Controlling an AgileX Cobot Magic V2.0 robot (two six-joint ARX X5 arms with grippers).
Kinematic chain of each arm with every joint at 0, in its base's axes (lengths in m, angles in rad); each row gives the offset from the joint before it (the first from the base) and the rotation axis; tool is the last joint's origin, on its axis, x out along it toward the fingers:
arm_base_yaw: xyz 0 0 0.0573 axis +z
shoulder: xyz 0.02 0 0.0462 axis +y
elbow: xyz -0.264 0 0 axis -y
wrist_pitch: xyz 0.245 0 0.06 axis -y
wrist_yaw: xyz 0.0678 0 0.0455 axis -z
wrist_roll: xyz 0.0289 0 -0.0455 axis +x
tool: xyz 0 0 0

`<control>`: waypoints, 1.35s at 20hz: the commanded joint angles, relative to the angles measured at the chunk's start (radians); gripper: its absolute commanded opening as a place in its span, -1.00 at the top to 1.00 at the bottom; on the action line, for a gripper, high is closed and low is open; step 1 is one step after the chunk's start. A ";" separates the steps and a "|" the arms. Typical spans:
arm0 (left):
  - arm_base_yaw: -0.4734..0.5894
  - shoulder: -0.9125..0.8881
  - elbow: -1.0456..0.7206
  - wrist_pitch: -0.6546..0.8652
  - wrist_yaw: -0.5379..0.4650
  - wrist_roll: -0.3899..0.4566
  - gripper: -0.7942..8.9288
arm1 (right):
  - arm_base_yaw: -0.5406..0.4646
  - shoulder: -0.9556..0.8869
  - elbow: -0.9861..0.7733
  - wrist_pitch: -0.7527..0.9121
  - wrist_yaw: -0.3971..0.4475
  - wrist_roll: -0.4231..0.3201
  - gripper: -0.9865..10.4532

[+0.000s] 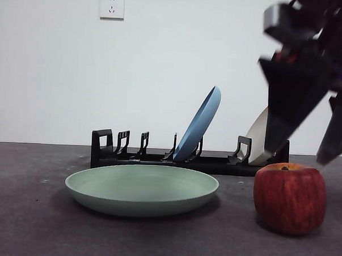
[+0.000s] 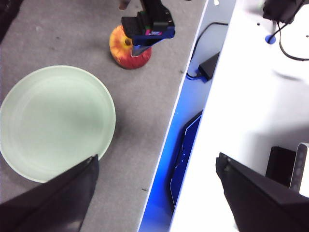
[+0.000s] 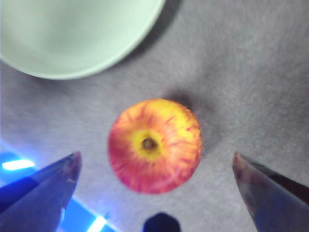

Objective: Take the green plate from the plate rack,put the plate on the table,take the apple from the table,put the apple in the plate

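Observation:
The robot's right gripper will grab the red apple around its rounded sides next, so that it can put the apple [image 1: 290,196] in the plate [image 1: 141,186].
The green plate [image 1: 141,189] lies flat on the table [image 1: 30,224], in front of the plate rack [image 1: 215,163]. The apple [image 1: 290,196] stands upright on the table to the plate's right, apart from it. My right gripper [image 1: 296,156] hangs just above the apple, jaws open, one on each side; its wrist view shows the apple [image 3: 154,145] centred between the open jaws [image 3: 155,155] and the plate's rim [image 3: 72,34]. My left gripper [image 2: 157,158] is open and empty, high over the table's edge, looking down on the plate [image 2: 55,121], the apple [image 2: 129,48] and the right gripper [image 2: 147,29].
A blue plate [image 1: 200,123] leans in the rack's middle and a cream plate [image 1: 260,135] at its right end, behind the right arm. A wall outlet [image 1: 111,6] is behind. Past the table's edge lies a white surface [image 2: 251,87] with cables.

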 commanded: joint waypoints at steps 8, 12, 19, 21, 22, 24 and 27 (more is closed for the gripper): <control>0.002 0.001 -0.003 -0.001 0.056 -0.016 0.00 | 0.029 0.142 0.003 0.047 0.050 0.007 -0.31; 0.002 0.001 -0.003 -0.002 0.055 -0.017 0.00 | 0.029 0.169 0.003 0.057 0.047 0.034 0.04; 0.002 0.001 -0.003 -0.002 0.053 -0.017 0.00 | 0.029 0.169 0.003 0.056 0.020 0.052 0.86; 0.002 0.001 -0.003 -0.002 0.053 -0.017 0.00 | 0.029 0.162 0.003 0.055 0.024 0.059 0.86; 0.002 0.001 -0.003 -0.002 0.053 -0.017 0.00 | 0.029 0.148 0.003 0.056 0.024 0.064 0.86; 0.002 0.001 -0.003 -0.002 0.053 -0.017 0.00 | 0.029 0.100 0.009 0.059 0.031 0.071 0.86; 0.002 0.001 -0.003 -0.002 0.053 -0.016 0.00 | 0.029 0.050 0.058 0.058 0.031 0.074 0.86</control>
